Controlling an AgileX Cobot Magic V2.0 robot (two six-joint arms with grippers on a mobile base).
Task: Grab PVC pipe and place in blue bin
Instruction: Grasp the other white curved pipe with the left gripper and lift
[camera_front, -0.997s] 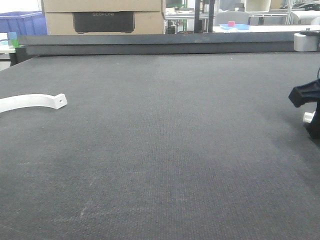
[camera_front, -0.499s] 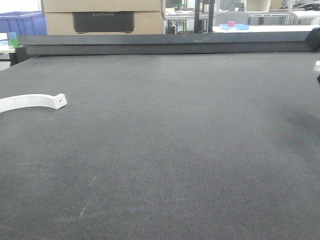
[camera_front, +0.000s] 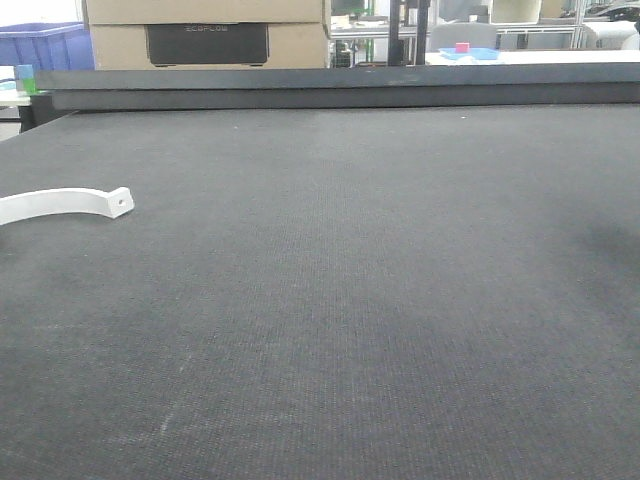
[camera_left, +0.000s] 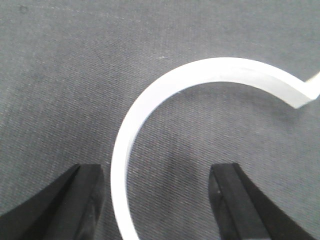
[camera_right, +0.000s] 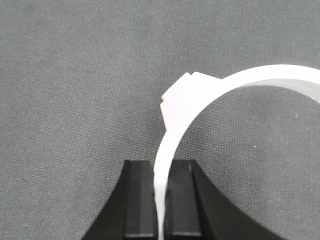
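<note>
My left gripper grabs the pipe's end (camera_left: 126, 226) opposite its angled tip next, to put the white PVC pipe in the bin.
A white curved PVC pipe piece (camera_front: 62, 204) lies on the dark mat at the left edge of the front view. The left wrist view shows that arc (camera_left: 150, 102) flat on the mat, its lower end running between the wide-apart fingers of my left gripper (camera_left: 157, 175), which is open and not touching it. My right gripper (camera_right: 161, 167) is shut on the thin end of another white PVC arc (camera_right: 235, 85), held above the mat. Neither gripper appears in the front view. A blue bin (camera_front: 45, 45) stands beyond the table's far left corner.
A raised dark rail (camera_front: 330, 88) runs along the table's far edge. Behind it stand a cardboard box (camera_front: 205, 35) and a shallow blue tray (camera_front: 470, 53) with a red block. A small green and blue item (camera_front: 24, 78) sits at the far left.
The right gripper with its white piece, seen at the right edge of the front view a second ago, rose and left that view. The arc at the left has not moved.
</note>
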